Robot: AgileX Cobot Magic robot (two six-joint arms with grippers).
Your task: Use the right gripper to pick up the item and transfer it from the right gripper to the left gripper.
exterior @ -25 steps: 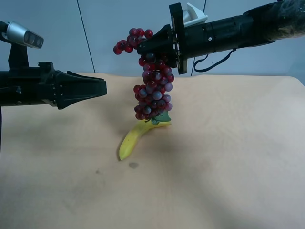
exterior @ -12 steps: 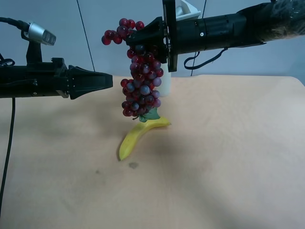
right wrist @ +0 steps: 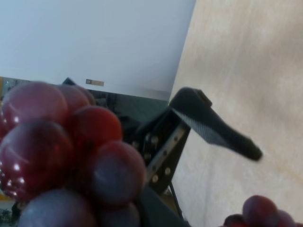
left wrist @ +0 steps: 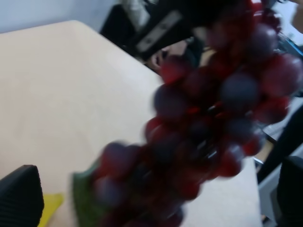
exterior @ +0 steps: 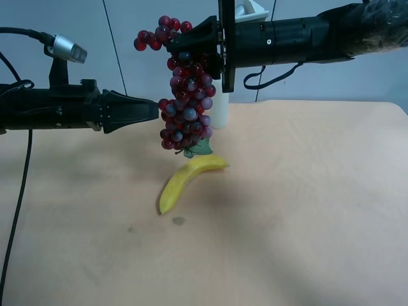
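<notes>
The left gripper grabs the bunch (exterior: 185, 105) by its plump middle next, to receive the grapes from my right gripper.
The grapes (exterior: 186, 105), dark red and purple-blue with a green leaf (exterior: 199, 148), hang in the air above the table. My right gripper (exterior: 203, 50), on the arm with the white block, is shut on the top of the bunch. One of its fingers (right wrist: 213, 125) shows in the right wrist view beside close-up grapes (right wrist: 71, 142). My left gripper (exterior: 153, 109), on the arm with the silver cylinder, is level with the middle of the bunch, its tips at the bunch's edge. In the left wrist view its fingers (left wrist: 19, 194) stand wide apart, with the blurred grapes (left wrist: 208, 123) between them.
A yellow banana (exterior: 188, 182) lies on the tan table (exterior: 306, 210) just below the bunch. A white upright object (exterior: 220, 111) stands behind the grapes. A long black cable (exterior: 19, 204) hangs from the left arm. A small dark spot (exterior: 178, 221) marks the table.
The left arm has moved right until its tips reach the bunch. The right arm has carried the grapes left and slightly up, away from the banana.
</notes>
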